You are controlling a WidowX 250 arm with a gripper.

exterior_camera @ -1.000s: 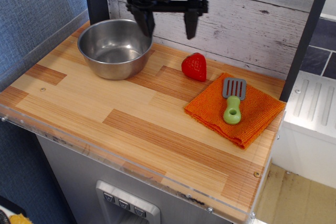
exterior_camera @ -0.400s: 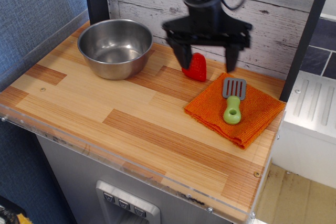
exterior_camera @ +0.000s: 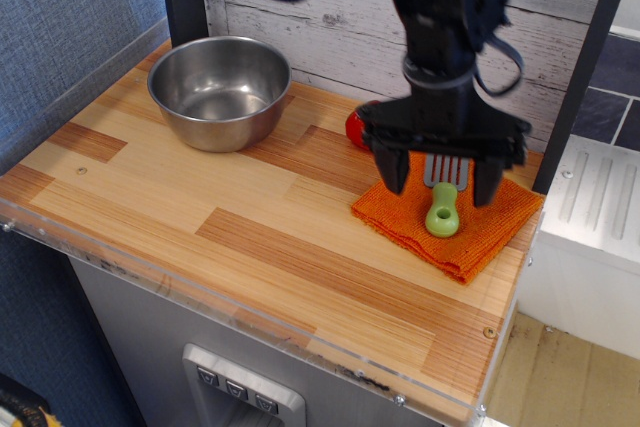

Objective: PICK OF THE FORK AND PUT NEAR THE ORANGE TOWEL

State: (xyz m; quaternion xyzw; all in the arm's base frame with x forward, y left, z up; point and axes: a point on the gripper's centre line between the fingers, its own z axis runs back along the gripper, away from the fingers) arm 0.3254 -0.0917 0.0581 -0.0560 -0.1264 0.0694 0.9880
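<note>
My gripper is to grab the spatula next by its lime-green handle [exterior_camera: 443,209], so that it can pick the spatula up off the orange towel [exterior_camera: 470,232] and put it near the towel.
The spatula [exterior_camera: 442,209] lies on top of the orange towel [exterior_camera: 470,232] at the right of the wooden counter; its lime-green handle points toward the front and its grey slotted head [exterior_camera: 447,169] is partly hidden behind my gripper. My gripper [exterior_camera: 441,184] is open and hangs over the spatula, one finger on each side of it. I cannot tell how far above the towel the fingertips [exterior_camera: 396,175] are. The spatula is not held.
A steel bowl [exterior_camera: 220,90] stands at the back left. A red toy strawberry [exterior_camera: 356,127] sits behind the towel, mostly hidden by the gripper. A white plank wall runs along the back. The counter's edge [exterior_camera: 500,337] drops off just right of the towel.
My gripper has moved from above the bowl at the back, rightward and forward past the strawberry, down over the spatula on the towel. It stays open. The spatula and towel have not moved.
</note>
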